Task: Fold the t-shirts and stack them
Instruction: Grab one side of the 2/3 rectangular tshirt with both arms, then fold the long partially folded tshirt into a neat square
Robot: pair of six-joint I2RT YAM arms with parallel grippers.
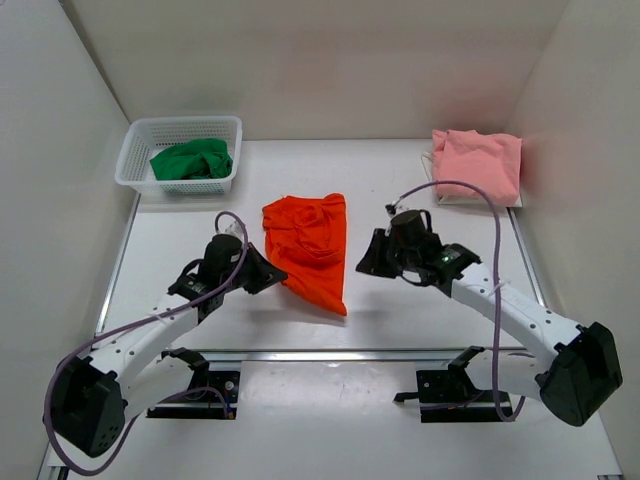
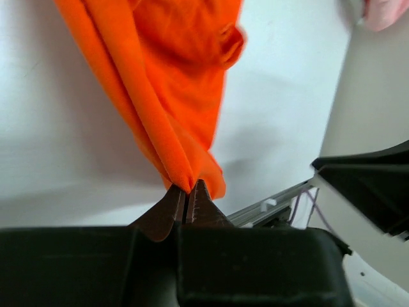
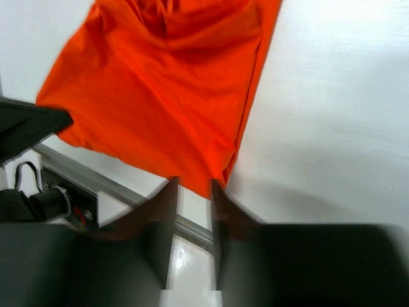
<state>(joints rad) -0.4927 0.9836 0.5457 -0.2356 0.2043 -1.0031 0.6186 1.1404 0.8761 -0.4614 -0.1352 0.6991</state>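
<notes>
The orange-red t-shirt (image 1: 310, 248) needs my right gripper to grab it next by its free front corner (image 1: 341, 309), opposite my left gripper, so I can fold the hem over evenly.
The orange-red t-shirt (image 1: 310, 248) lies crumpled at the table's middle, its lower corner pointing toward the front. My left gripper (image 1: 274, 276) is at its left edge; in the left wrist view the gripper (image 2: 189, 194) is shut on a fold of the orange cloth (image 2: 166, 83). My right gripper (image 1: 368, 262) is just right of the shirt. In the right wrist view it (image 3: 192, 195) is open, and the shirt's corner (image 3: 166, 96) shows just beyond the fingertips. The pale pink t-shirt (image 1: 478, 165) lies folded at the back right. The green t-shirt (image 1: 190, 160) is bunched in the basket.
The white mesh basket (image 1: 180, 122) stands at the back left. White walls close in the table on three sides. A metal rail (image 1: 330, 352) runs along the front edge, with the arm bases in front of it.
</notes>
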